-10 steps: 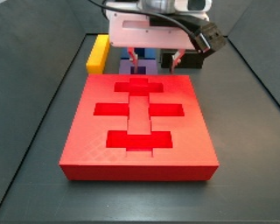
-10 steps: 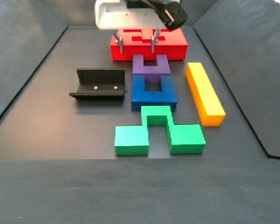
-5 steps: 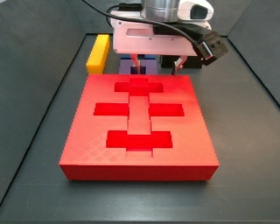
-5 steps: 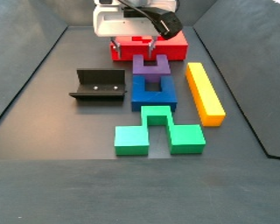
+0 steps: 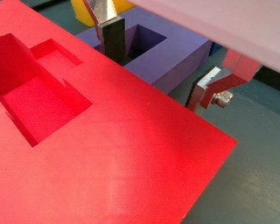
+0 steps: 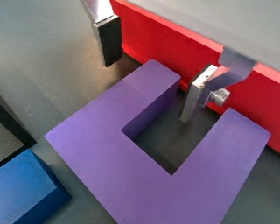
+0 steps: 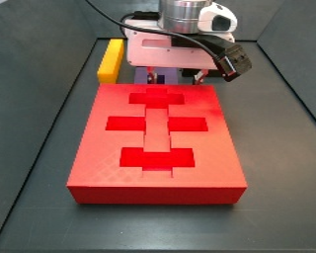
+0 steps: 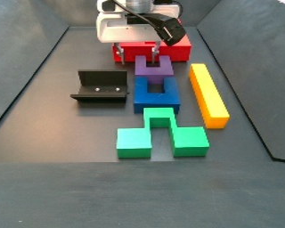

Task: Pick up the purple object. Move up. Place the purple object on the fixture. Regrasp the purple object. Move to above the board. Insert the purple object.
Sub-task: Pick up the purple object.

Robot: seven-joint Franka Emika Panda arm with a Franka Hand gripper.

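I should next grab the purple object with my gripper by one peg (image 5: 168, 66) beside its notch, to lift the object and place it on the fixture.
The purple block (image 6: 119, 149) lies flat on the floor just beside the red board (image 6: 189, 48), its notch facing the board. It also shows in a wrist view (image 5: 166, 61) and a side view (image 8: 153, 68). My gripper (image 6: 154, 68) is low over it and open. One finger (image 6: 108, 39) stands outside a prong and the other finger (image 6: 201, 94) stands in the notch, so the jaws straddle that prong without closing on it. In a side view the gripper (image 7: 170, 69) leaves most of the block's top in sight. The black fixture (image 8: 100, 86) stands apart, empty.
The board (image 7: 158, 138) is the biggest thing here. A blue arch block (image 8: 153, 93) lies near the purple one, with a green notched block (image 8: 160, 132) beyond it. A long yellow bar (image 8: 207, 92) lies alongside. Dark walls enclose the floor.
The gripper has come down from above the purple block until its fingers sit either side of one prong. The blocks have not moved.
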